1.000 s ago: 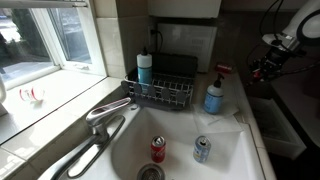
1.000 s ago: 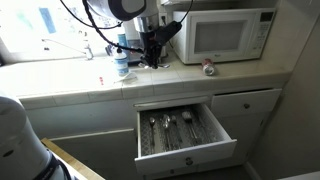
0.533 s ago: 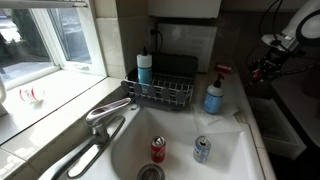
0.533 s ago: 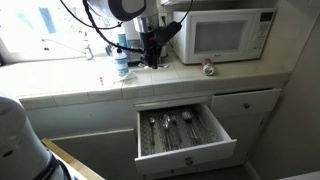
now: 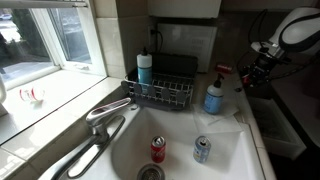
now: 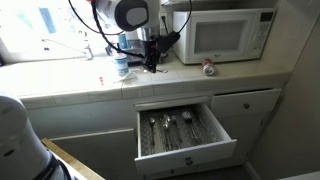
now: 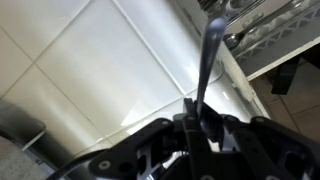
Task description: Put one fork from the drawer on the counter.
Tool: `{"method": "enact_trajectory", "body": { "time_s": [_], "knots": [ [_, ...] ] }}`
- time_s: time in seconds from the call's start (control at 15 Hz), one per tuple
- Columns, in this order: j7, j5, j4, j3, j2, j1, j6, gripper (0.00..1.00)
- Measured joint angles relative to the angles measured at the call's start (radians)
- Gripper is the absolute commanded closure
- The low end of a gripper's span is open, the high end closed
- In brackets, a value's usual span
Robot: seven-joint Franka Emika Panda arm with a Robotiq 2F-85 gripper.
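Observation:
The fork is above the counter with its handle near the drawer-side edge, and it would drop if I let go now, so I need to keep my gripper closed on it until it is on the counter.
My gripper (image 7: pixel 197 118) is shut on a fork (image 7: pixel 209 52); its dark metal handle sticks out from between the fingers. In both exterior views the gripper (image 5: pixel 250 70) (image 6: pixel 152 60) hangs a little above the off-white counter (image 6: pixel 185 78), beside the sink and left of the microwave. The counter (image 7: pixel 90 80) shows below the fork in the wrist view. The open drawer (image 6: pixel 185 130) under the counter holds several pieces of cutlery in a tray.
A white microwave (image 6: pixel 232 35) stands on the counter with a can (image 6: pixel 208 68) before it. A blue soap bottle (image 5: pixel 214 95) and a wire rack (image 5: pixel 160 90) stand behind the sink (image 5: pixel 185 150), which holds two cans. A faucet (image 5: pixel 105 115) is at its left.
The arm has swung a little toward the sink, with the fork still held; the gripper sits slightly lower and further left over the counter.

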State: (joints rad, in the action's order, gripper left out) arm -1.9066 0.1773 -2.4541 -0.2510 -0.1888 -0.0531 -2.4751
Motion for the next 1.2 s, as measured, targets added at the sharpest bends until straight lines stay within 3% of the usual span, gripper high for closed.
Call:
{"method": "enact_trajectory", "body": {
  "time_s": [0.53, 1.07, 1.13, 1.2],
  "knots": [
    [-0.238, 0.255, 0.09, 0.043, 0.161, 0.01, -0.061, 0.98],
    [-0.305, 0.287, 0.184, 0.14, 0.291, 0.087, -0.074, 0.98],
    [-0.31, 0.287, 0.189, 0.151, 0.294, 0.097, -0.074, 0.67],
    [-0.315, 0.286, 0.192, 0.159, 0.297, 0.105, -0.074, 0.65]
  ]
}}
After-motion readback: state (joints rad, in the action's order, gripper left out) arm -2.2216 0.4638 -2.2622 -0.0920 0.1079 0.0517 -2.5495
